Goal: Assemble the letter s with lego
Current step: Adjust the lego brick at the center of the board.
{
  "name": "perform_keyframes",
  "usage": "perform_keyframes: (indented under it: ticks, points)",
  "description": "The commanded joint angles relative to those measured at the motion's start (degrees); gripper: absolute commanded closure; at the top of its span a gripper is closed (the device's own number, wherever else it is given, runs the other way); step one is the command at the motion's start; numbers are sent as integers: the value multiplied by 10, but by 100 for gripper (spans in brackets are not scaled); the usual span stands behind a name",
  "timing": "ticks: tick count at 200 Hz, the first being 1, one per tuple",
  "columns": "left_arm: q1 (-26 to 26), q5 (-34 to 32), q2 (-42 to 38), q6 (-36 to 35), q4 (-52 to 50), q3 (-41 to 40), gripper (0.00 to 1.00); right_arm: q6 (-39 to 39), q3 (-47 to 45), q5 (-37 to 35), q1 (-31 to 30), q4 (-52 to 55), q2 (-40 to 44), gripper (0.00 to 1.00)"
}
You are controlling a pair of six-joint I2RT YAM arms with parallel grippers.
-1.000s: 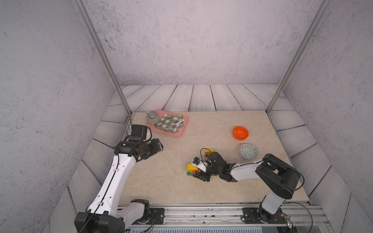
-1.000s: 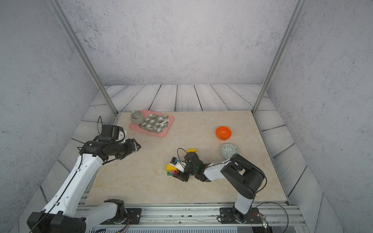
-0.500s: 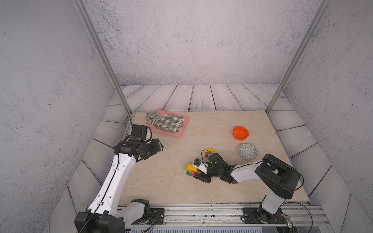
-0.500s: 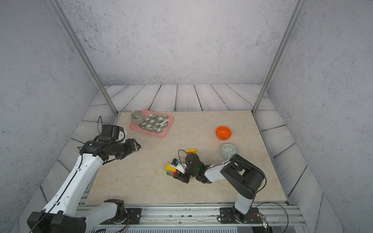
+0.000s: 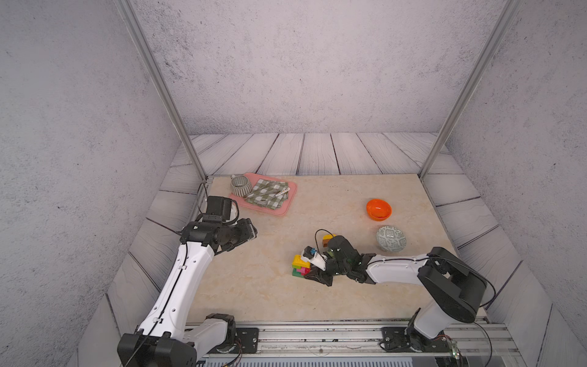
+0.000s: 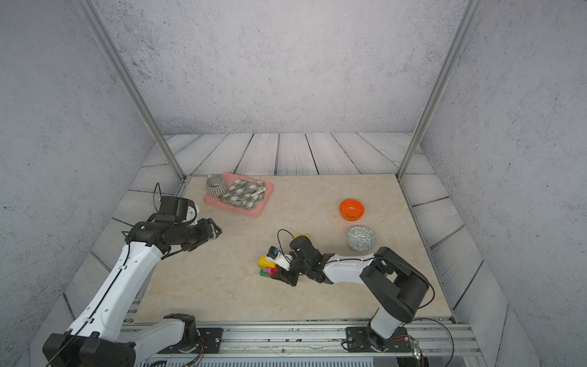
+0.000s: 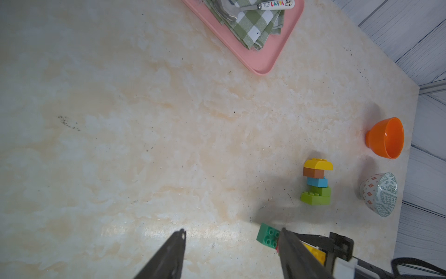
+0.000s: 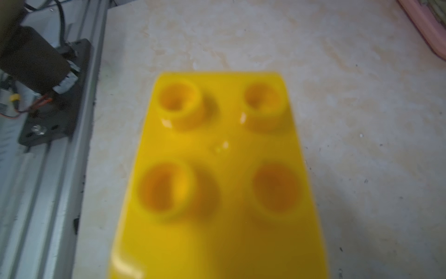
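The short stack would end upright nearer the metal bar if I let go now, because it is short of the second stack's row. I should move it about 6 cm outward to that row, then open my right gripper.
A short lego stack (image 5: 298,268) stands mid-table: a yellow brick (image 8: 222,169) on top, pink and red under it, and a dark green brick (image 7: 268,235) at the bottom. My right gripper (image 5: 310,266) lies low against it, shut on the stack from its right side. The yellow brick fills the right wrist view and hides the jaws. Just behind that arm stands a second lego stack (image 7: 316,181) of yellow, brown, blue and lime, mostly hidden in both top views. My left gripper (image 7: 233,230) hovers open over the table's left part, nothing between its fingers.
An orange bowl (image 5: 378,209) and a patterned bowl (image 5: 391,239) sit at the right. A pink tray (image 5: 287,208) with a checked cloth and a striped cup (image 5: 240,186) is at the back left. The metal rail (image 5: 317,330) runs along the front edge.
The right gripper's jaws have stayed on the lego stack and turned it slightly. The left arm has not moved.
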State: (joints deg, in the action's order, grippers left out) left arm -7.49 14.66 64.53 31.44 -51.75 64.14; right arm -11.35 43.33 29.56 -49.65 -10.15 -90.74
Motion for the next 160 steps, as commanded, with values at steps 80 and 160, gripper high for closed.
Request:
perform_keyframes:
  ticks: [80, 160]
  points:
    - [7, -11, -19, -13, -31, 60, 33, 33, 401, 285, 100, 564, -158, 72]
    - [6, -14, -23, -12, -34, 61, 33, 100, 498, 315, 106, 573, -312, 72]
